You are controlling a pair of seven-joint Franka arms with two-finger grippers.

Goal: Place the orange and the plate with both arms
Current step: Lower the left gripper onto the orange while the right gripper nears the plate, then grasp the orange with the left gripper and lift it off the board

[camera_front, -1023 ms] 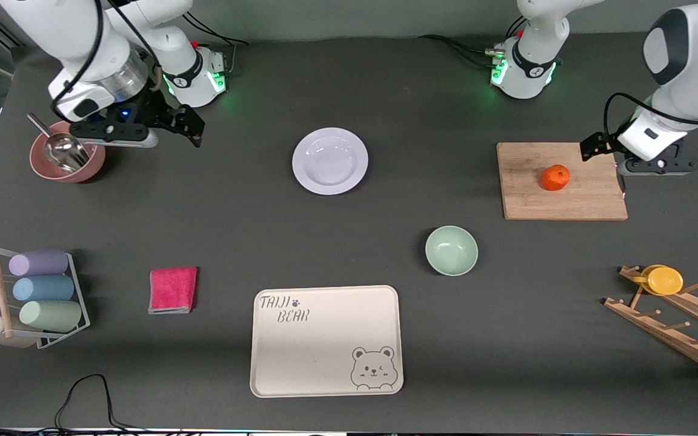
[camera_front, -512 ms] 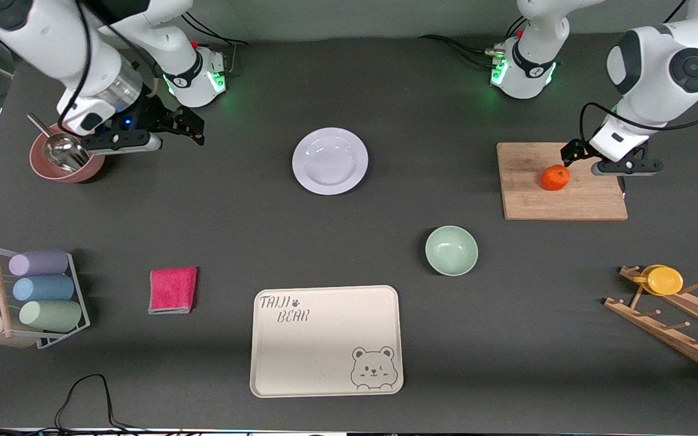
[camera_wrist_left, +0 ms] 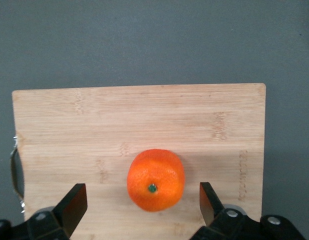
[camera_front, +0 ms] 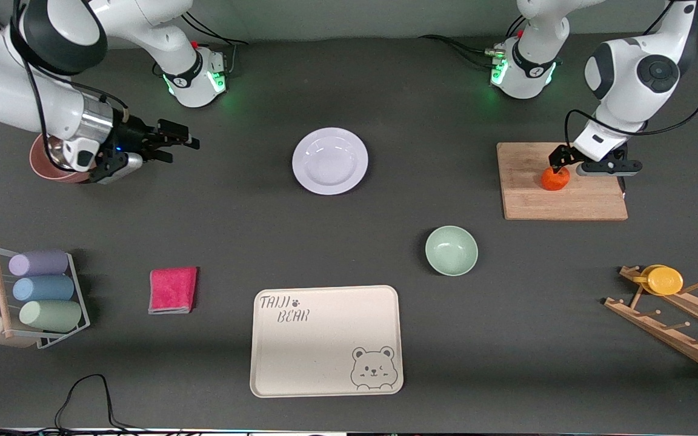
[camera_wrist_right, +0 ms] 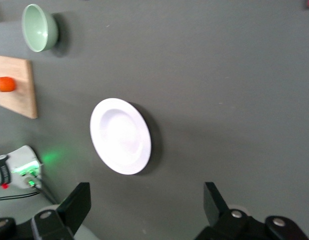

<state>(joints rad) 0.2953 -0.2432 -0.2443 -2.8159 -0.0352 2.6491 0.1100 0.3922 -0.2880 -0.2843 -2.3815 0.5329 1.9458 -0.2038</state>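
My left gripper grips the orange (camera_front: 554,180) by its round sides next, so as to place it on the plate (camera_front: 329,160).
The orange (camera_front: 554,180) rests on a wooden cutting board (camera_front: 531,197) toward the left arm's end of the table. My left gripper (camera_front: 559,161) hangs low right over it, open. In the left wrist view the orange (camera_wrist_left: 155,179) lies between the two dark fingers (camera_wrist_left: 74,202) with a gap on each side. The white plate (camera_front: 329,160) lies flat at mid-table, with nothing on it. My right gripper (camera_front: 183,139) is open and holds nothing. It hovers toward the right arm's end, well short of the plate (camera_wrist_right: 120,136), its fingertips turned toward it.
A pale green bowl (camera_front: 451,250) and a cream bear-print tray (camera_front: 326,341) lie nearer the front camera. A pink cloth (camera_front: 172,290) and a rack of cups (camera_front: 34,290) sit toward the right arm's end, a reddish bowl (camera_front: 46,166) under that arm. A wooden rack holds a yellow cup (camera_front: 664,280).
The left gripper moved from the board's edge to right over the orange and came lower. The right arm swung down and its gripper points mostly downward, tilted toward the plate. Both stayed open.
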